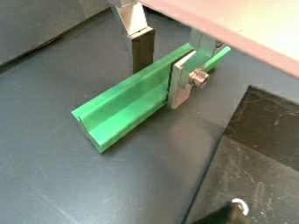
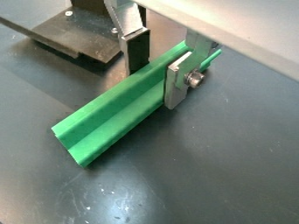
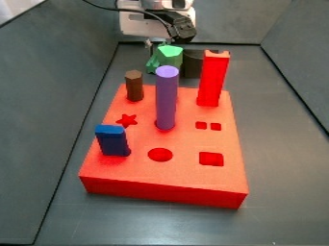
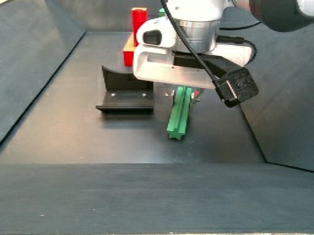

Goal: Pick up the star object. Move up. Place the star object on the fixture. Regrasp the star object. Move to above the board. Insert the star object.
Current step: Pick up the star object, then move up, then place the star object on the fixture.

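The star object is already held by my gripper and should be lifted next, so that the star object can be placed on the fixture.
The star object point(image 1: 117, 109) is a long green rod lying flat on the dark floor, seen in both wrist views point(image 2: 100, 127). My gripper point(image 1: 159, 86) is down over one end of it, closed, with one finger on each side point(image 2: 156, 87). The rod is held between the dark-padded finger point(image 1: 140, 52) and the other finger. In a side view the gripper point(image 4: 185, 92) stands over the rod point(image 4: 181, 115), with the fixture point(image 4: 123, 96) just beside it. The fixture point(image 2: 70, 39) also shows in a wrist view. The board point(image 3: 180, 159) lies in front, with its star hole point(image 3: 127, 120).
On the board stand a purple cylinder point(image 3: 167, 96), a red pillar point(image 3: 215, 77), a brown cylinder point(image 3: 134, 85), a blue block point(image 3: 112, 139) and a bright-green piece point(image 3: 168, 53). Dark enclosure walls point(image 4: 50, 73) rise on both sides.
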